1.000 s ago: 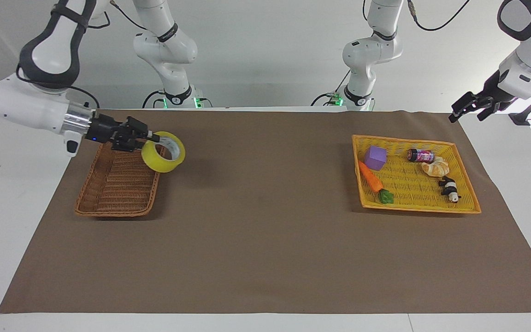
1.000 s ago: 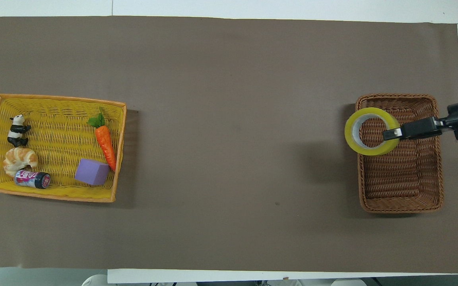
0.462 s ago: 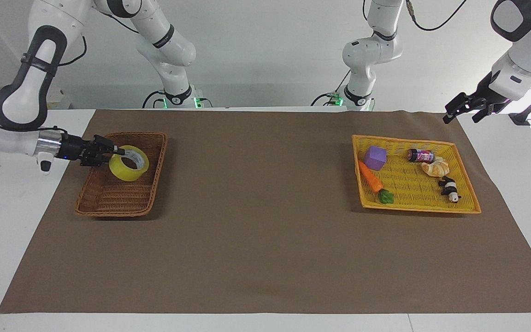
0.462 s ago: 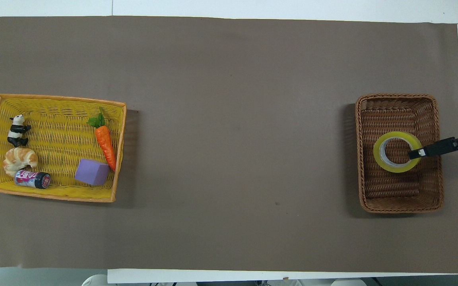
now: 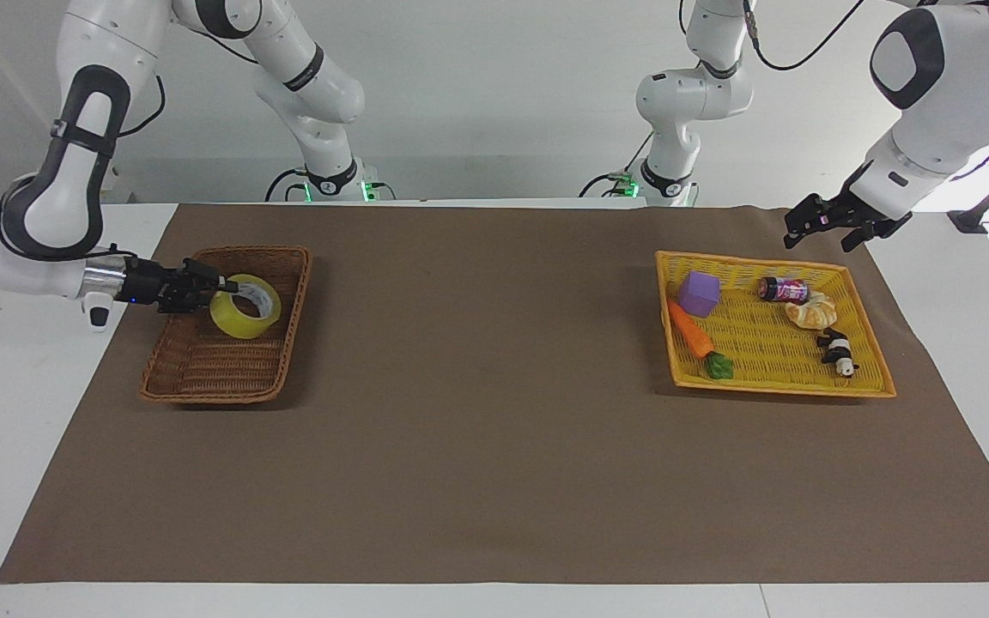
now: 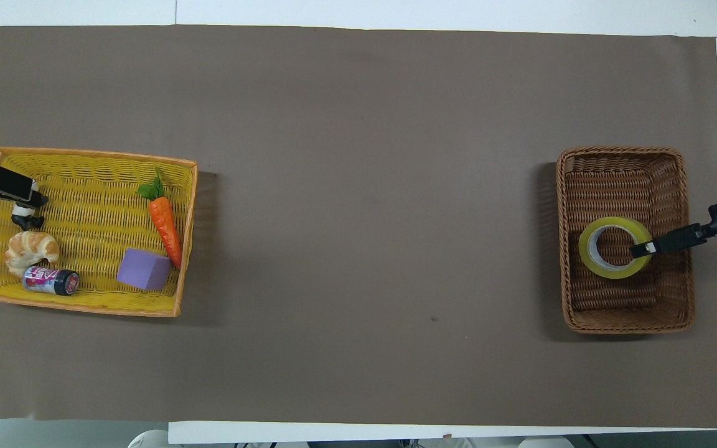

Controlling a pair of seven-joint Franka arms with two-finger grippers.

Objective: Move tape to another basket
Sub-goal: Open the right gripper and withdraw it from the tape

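My right gripper opens now, since the tape's lower edge (image 6: 611,273) sits inside the brown wicker basket (image 6: 621,302).
The tape (image 5: 235,323), a yellow roll with a pale core, is tilted inside the dark brown wicker basket (image 5: 203,390) at the right arm's end of the table. My right gripper (image 5: 221,287) reaches in over the basket's rim and is shut on the roll's rim. From overhead the tape (image 6: 587,262) sits mid-basket (image 6: 626,320) with the right gripper (image 6: 642,249) at its ring. I cannot tell whether the roll rests on the basket floor. My left gripper (image 5: 819,240) is open and empty in the air over the yellow tray's corner by the panda; it also shows overhead (image 6: 28,196).
The flat yellow woven tray (image 5: 778,388) at the left arm's end holds a purple cube (image 5: 699,293), a carrot (image 5: 690,330), a small can (image 5: 782,288), a croissant (image 5: 812,311) and a panda figure (image 5: 838,352). A brown mat (image 5: 494,412) covers the table.
My right gripper carried the tape from above the basket's edge down into the basket. My left gripper swung in from off the mat to over the yellow tray's corner.
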